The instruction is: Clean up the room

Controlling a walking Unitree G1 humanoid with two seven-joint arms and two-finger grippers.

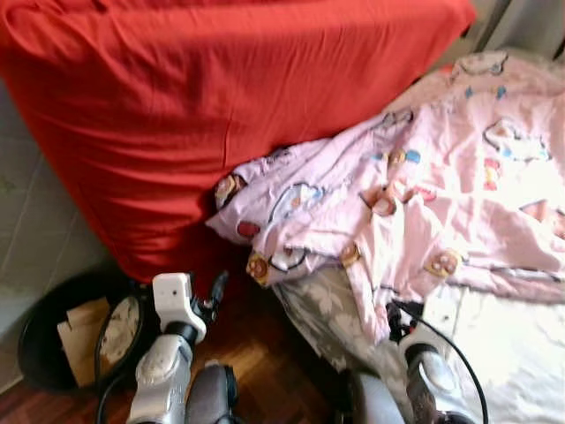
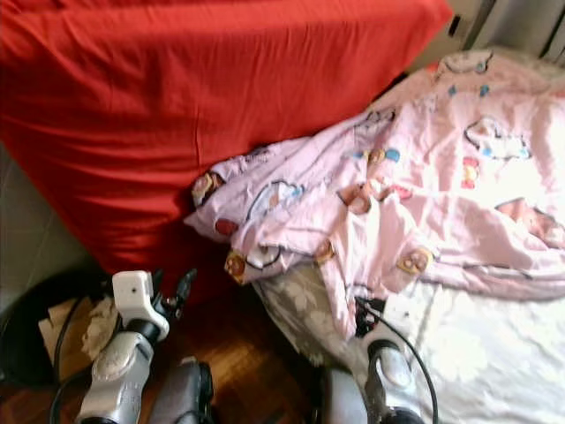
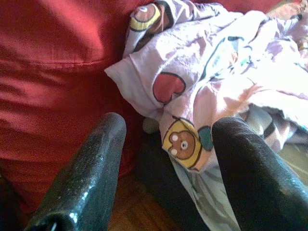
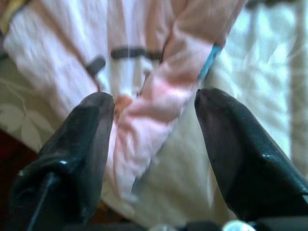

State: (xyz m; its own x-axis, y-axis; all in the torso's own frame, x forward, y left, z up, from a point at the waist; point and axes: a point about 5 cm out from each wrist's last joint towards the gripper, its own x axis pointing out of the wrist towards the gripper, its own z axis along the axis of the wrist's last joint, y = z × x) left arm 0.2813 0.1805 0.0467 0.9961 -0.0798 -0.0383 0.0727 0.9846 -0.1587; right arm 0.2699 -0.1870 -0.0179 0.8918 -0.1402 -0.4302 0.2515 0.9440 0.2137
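My right gripper needs to pinch the blanket next by its raised fold at the corner [image 4: 150, 116] lying on the mattress, because the rest of the blanket lies loose across the bed.
A pink blanket [image 1: 441, 177] printed with cartoon bears lies crumpled across the bed and spills onto the red cover. Its lower edge hangs off the bed's corner. My left gripper [image 1: 214, 296] is low over the wooden floor and points at the blanket's hanging corner [image 3: 180, 139] with the bear print. It is open and a short way from the cloth. My right gripper [image 4: 154, 103] is at the bed's edge, open, with a hanging fold of the blanket [image 4: 144, 120] between its fingers [image 4: 91, 130]. The pads do not press on the fold.
A large red-covered cushion or mattress [image 1: 221, 88] leans behind and to the left. A black bin [image 1: 35, 344] with cardboard and paper stands at the lower left. A grey floral sheet [image 1: 322, 309] and white sheet [image 1: 512, 353] cover the bed. Wooden floor [image 1: 265, 362] lies between my arms.
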